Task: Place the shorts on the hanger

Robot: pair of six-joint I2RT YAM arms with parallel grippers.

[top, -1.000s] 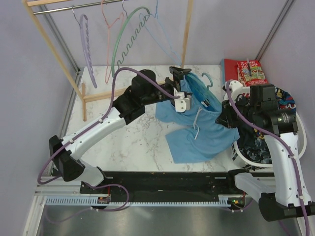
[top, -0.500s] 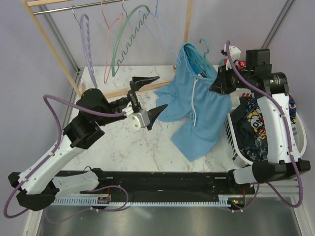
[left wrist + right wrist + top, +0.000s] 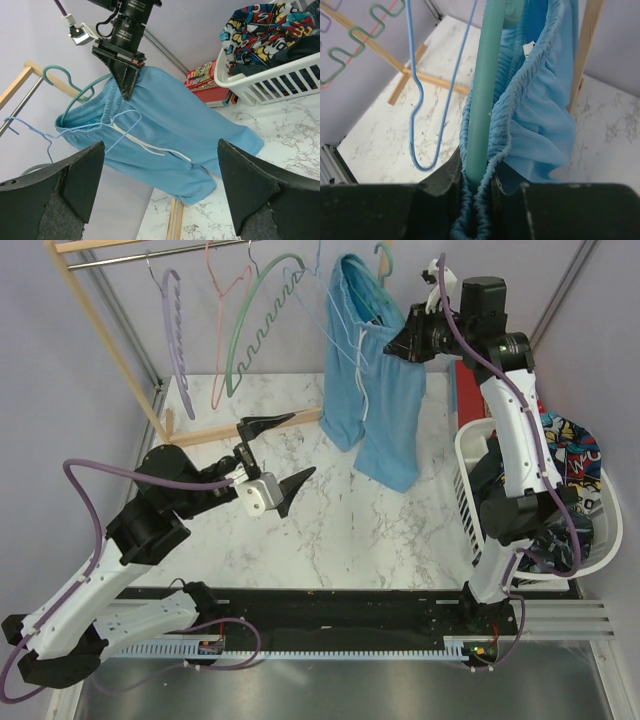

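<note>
I should keep holding the teal hanger with my right gripper and move it about 12 cm outward and about 5 cm to the left before letting go. The hanger's hook is by the rack's wooden post, so the shorts would fall if I opened now.
The sky-blue shorts hang on the teal hanger, lifted off the table beside the rack's right post. My right gripper is shut on the hanger's arm with the gathered elastic waist bunched round it. In the left wrist view the shorts droop from the hanger with the white drawstring loose, and the right gripper grips from above. I cannot tell whether the hook rests on the rail. My left gripper is open and empty, high over the table left of the shorts.
On the wooden rack hang a purple hanger, a pink one, a green wavy one and a thin pale blue one. A white basket with cartoon-print clothes stands at right, red books behind it.
My right arm has raised the hanger and shorts from the table up to the rack's top right. My left gripper let go of the shorts and drew back to the left.
</note>
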